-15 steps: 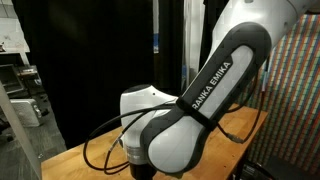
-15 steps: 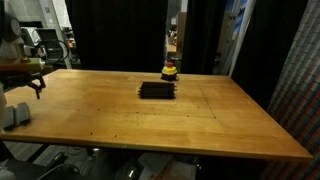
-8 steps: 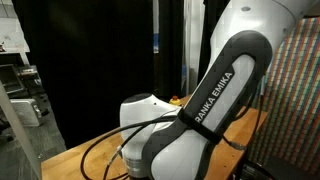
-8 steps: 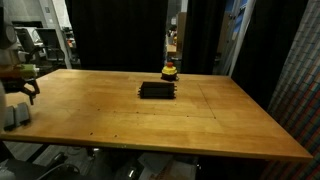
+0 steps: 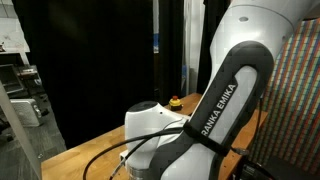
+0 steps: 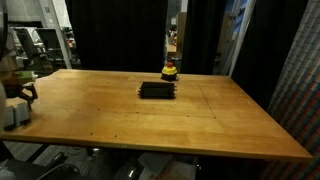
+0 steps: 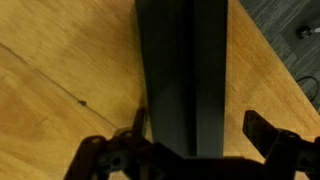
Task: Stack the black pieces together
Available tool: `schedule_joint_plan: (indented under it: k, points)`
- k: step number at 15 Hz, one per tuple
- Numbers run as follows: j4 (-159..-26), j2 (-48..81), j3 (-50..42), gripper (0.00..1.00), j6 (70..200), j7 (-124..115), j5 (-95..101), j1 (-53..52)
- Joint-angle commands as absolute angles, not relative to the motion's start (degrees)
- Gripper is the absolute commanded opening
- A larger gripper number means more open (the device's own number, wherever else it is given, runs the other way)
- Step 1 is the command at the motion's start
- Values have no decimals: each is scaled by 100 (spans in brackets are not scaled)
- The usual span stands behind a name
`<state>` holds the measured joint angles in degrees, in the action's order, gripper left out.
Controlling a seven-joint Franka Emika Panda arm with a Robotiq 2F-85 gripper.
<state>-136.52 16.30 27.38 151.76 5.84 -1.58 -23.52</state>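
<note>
My gripper grabs the long black piece by its long side edges across its width next, which keeps the piece's bottom free to stack it flat.
A flat black piece point(image 6: 157, 90) lies at the middle of the wooden table point(image 6: 200, 120). In the wrist view a second long black piece point(image 7: 180, 70) lies on the wood close to a table edge. My gripper point(image 7: 200, 125) is open over its near end. The left fingertip point(image 7: 140, 122) is at the piece's left edge and the right fingertip point(image 7: 262, 128) stands apart from it. In an exterior view my gripper point(image 6: 26, 88) is low at the table's far left edge. There the second piece is visible right below my fingers, where it looks grey.
A red and yellow button point(image 6: 171, 71) stands just behind the middle black piece and also shows in an exterior view point(image 5: 176, 101). The second piece point(image 6: 12, 112) sits at the left edge below my gripper. My arm point(image 5: 220, 110) fills most of that exterior view.
My gripper has moved left and down toward the table's left edge. In the arm-filled exterior view the arm has shifted, uncovering the button.
</note>
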Motion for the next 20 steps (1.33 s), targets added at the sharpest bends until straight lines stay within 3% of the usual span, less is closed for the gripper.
schedule_joint_plan:
  k: [1, 6, 7, 8, 11, 20]
  points:
    - [-13869, 1560, 2678, 100, 15565, 544, -45, -2411]
    - [-13973, 1558, 2666, 100, 15720, 563, 4, -2388]
    - [-13984, 1560, 2660, 75, 15743, 569, 23, -2388]
    - [-13988, 1559, 2658, 75, 15745, 577, 39, -2385]
    - [-13984, 1556, 2603, 52, 15743, 582, 125, -2382]
    - [-14274, 821, 2690, 46, 15163, 1035, -164, -1979]
